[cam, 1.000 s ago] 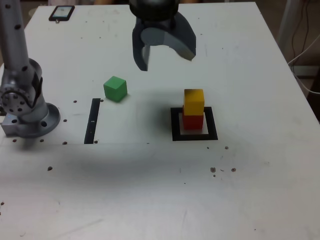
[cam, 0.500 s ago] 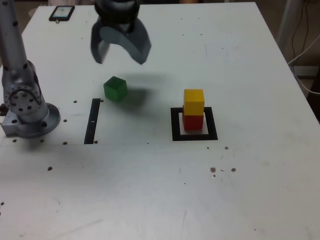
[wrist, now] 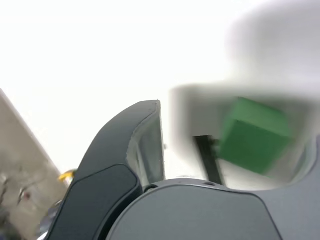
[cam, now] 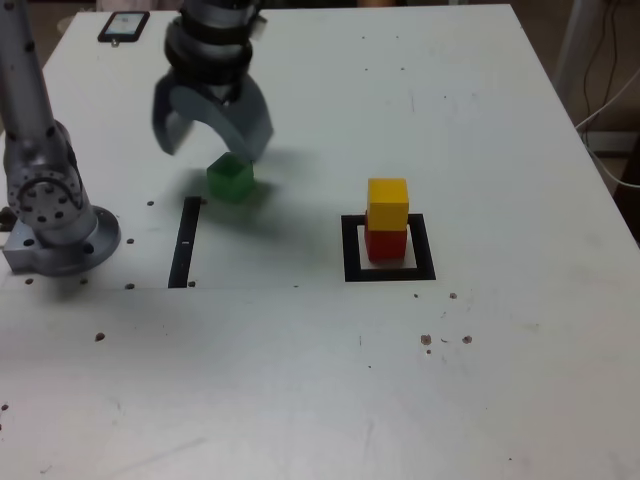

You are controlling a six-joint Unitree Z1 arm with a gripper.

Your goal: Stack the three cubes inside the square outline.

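Observation:
My fingertips are above the green cube's top, over empty table, and closing now would miss it. It is too early to close: my gripper should first move about 4 cm down toward the cube.
The yellow cube [cam: 387,204] sits on top of the red cube [cam: 385,242], and both stand inside the black square outline [cam: 389,270] at the middle of the table. Off to the exterior view's left lies the green cube [cam: 231,181] on the table by itself. My gripper [cam: 210,145] hangs open just above and behind that cube, with its dark fingers [cam: 247,125] spread and nothing between them. In the wrist view the green cube [wrist: 253,135] shows blurred beyond one finger [wrist: 131,157].
A thin black strip [cam: 186,241] lies on the table to the exterior view's left of the green cube. The arm's grey base [cam: 50,215] stands at the exterior view's left edge. A phone-like object [cam: 123,25] lies at the far left corner.
My open gripper has swung from above the yellow-on-red stack to the exterior view's left and come down over the green cube. The cubes have not moved.

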